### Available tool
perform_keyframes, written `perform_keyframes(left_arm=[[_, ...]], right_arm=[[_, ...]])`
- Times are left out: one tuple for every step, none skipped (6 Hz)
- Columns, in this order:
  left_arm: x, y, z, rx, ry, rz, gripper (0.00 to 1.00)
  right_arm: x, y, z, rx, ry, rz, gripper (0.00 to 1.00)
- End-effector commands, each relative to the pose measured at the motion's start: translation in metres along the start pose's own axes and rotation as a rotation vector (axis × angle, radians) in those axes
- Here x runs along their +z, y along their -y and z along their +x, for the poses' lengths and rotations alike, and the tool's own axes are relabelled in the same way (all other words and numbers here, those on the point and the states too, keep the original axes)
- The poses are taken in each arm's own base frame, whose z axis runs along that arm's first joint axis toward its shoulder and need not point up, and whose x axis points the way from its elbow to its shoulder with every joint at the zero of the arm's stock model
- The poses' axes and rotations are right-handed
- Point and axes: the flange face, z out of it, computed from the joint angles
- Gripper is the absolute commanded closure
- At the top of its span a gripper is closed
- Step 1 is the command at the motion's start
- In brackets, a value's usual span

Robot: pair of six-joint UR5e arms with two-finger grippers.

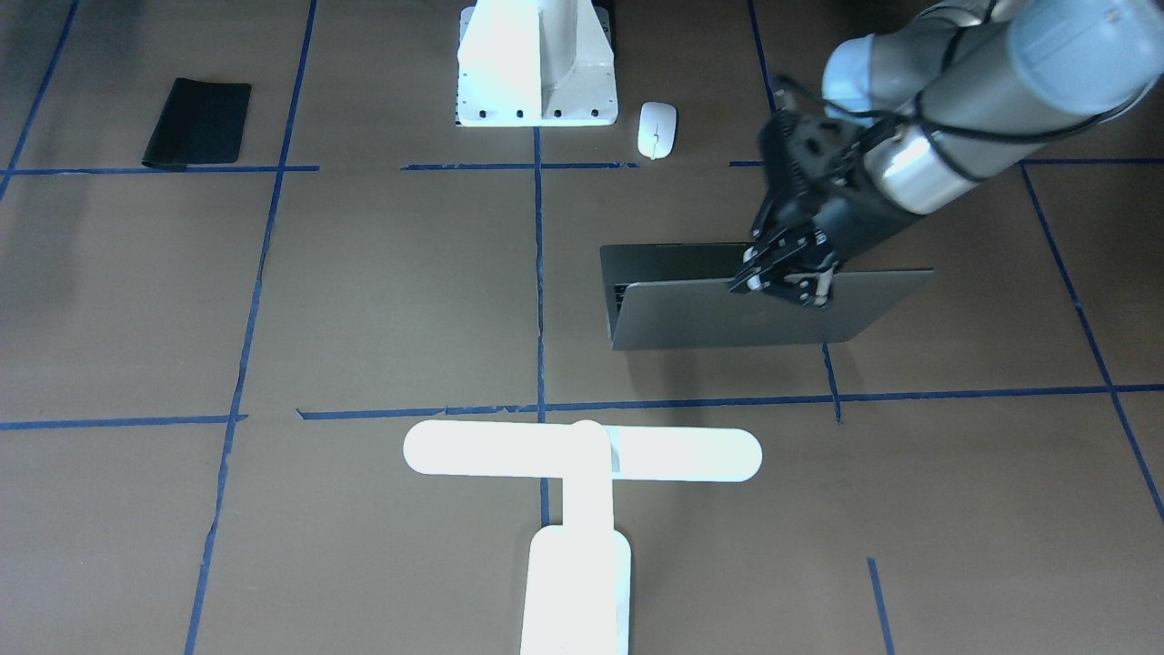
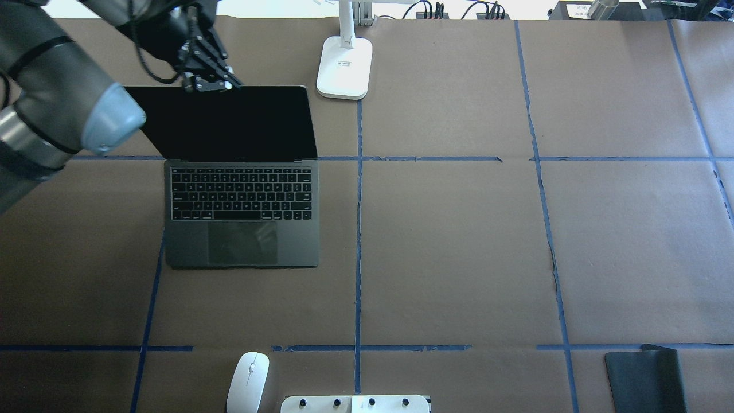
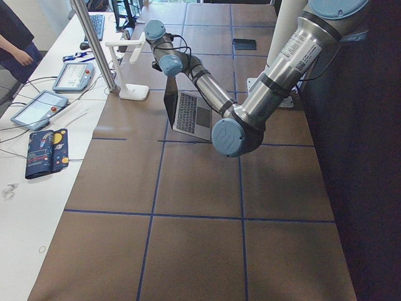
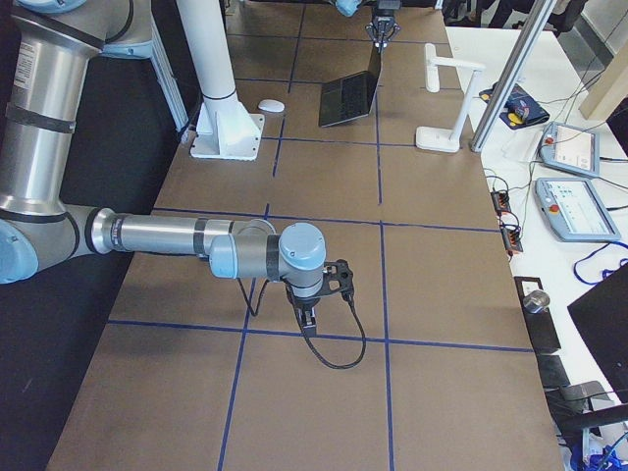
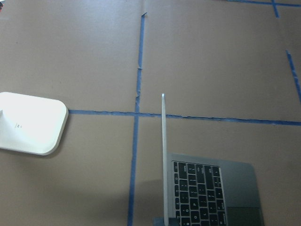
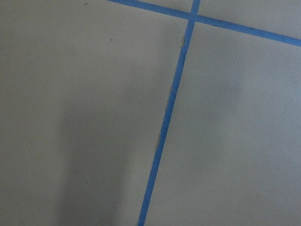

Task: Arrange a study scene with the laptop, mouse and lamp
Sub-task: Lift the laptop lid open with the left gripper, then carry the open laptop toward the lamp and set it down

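Observation:
The laptop lid stands upright over the keyboard's back edge, so my left gripper should tilt the lid toward the lamp before releasing it.
The dark-grey laptop (image 2: 241, 212) stands open on the table's left half, keys up and its black screen raised nearly upright. My left gripper (image 2: 209, 85) is shut on the top edge of the lid (image 1: 727, 318). The left wrist view shows that lid edge-on, with the keyboard (image 5: 207, 193) to its right. The white mouse (image 2: 248, 381) lies near the robot's base, apart from the laptop. Beyond the laptop stands the white lamp (image 1: 582, 452), its base (image 2: 344, 67) just right of the screen. My right gripper (image 4: 306, 319) hangs low over bare paper; I cannot tell whether it is open.
A black mouse pad (image 2: 645, 381) lies at the near right corner. The white flared pedestal (image 1: 536, 64) sits at the robot's base beside the mouse. Blue tape lines grid the brown paper. A side bench with control tablets (image 3: 37, 110) and a person (image 3: 12, 37) lies past the far edge.

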Motion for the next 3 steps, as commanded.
perform_keyframes(left_arm=[[0.029, 0.05, -0.03, 0.006, 0.021, -0.027, 1.0], [0.04, 0.071, -0.028, 0.029, 0.071, -0.044, 1.0], [0.049, 0.075, -0.025, 0.044, 0.102, -0.052, 1.0]], right_arm=[[0.001, 0.0, 0.0, 0.002, 0.0, -0.002, 0.0], [0.001, -0.001, 0.001, 0.003, 0.001, -0.003, 0.0], [0.001, -0.001, 0.001, 0.003, 0.001, -0.003, 0.0]])
